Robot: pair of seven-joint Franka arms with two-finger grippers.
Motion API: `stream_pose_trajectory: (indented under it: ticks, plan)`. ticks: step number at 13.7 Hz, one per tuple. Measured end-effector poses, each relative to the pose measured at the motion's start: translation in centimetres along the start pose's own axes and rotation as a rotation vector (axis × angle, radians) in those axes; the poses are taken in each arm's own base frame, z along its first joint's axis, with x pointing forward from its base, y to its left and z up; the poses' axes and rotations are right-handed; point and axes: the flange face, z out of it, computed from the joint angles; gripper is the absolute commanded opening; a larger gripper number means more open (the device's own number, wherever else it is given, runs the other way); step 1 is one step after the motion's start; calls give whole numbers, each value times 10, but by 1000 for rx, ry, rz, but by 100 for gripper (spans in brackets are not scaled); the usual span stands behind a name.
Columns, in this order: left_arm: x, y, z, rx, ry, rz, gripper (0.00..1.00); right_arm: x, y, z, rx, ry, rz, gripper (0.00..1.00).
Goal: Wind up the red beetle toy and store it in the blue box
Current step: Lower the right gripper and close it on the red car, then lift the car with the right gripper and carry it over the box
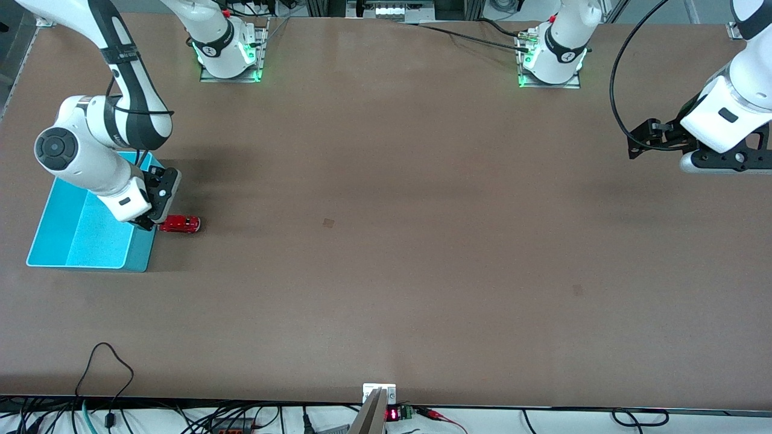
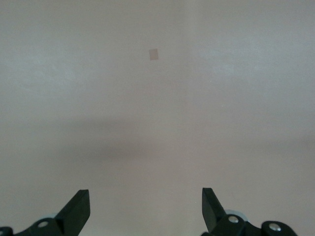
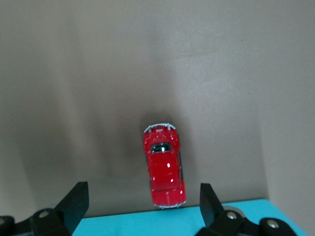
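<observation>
The red beetle toy has one bumper tight against the blue box's side (image 3: 170, 214), so my right gripper will grab the toy across its long sides next.
The red beetle toy (image 1: 180, 224) stands on the table right beside the blue box (image 1: 78, 235), on the side toward the left arm's end. In the right wrist view the toy (image 3: 164, 168) lies lengthwise with one silvery end at the box's rim (image 3: 147, 222). My right gripper (image 1: 146, 222) is open and empty, low over the box's edge next to the toy. Its fingers (image 3: 74, 201) stand wide on either side. My left gripper (image 2: 145, 206) is open and empty, held up over bare table at the left arm's end, where the arm waits.
The blue box is empty and sits at the right arm's end of the table. A small dark square mark (image 1: 328, 222) lies mid-table. Cables and a small display (image 1: 392, 414) run along the front edge.
</observation>
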Motion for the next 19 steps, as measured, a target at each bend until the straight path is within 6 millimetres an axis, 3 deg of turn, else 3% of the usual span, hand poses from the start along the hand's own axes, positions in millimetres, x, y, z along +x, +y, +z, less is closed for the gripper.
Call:
stream_pose_trajectory:
  ticks: [3, 8, 15, 16, 17, 18, 19]
  plan:
    - [0, 0, 0, 0, 0, 0, 100, -6, 4, 17, -5, 5, -45, 100]
    - [-1, 0, 1, 1, -6, 1, 100, -34, 10, 55, -16, 17, -96, 100]
    - [-1, 3, 1, 1, -10, 6, 100, -26, 10, 87, -29, 30, -108, 100]
    - [-1, 3, 1, 1, -10, 6, 100, -25, 10, 90, -30, 32, -109, 87]
    - [-1, 3, 1, 1, -10, 6, 100, -24, 10, 92, -31, 33, -111, 67]
    - [-1, 3, 1, 1, -10, 6, 100, -23, 10, 92, -32, 34, -114, 31]
    - [-1, 3, 1, 1, -11, 6, 100, -21, 10, 92, -35, 35, -119, 8]
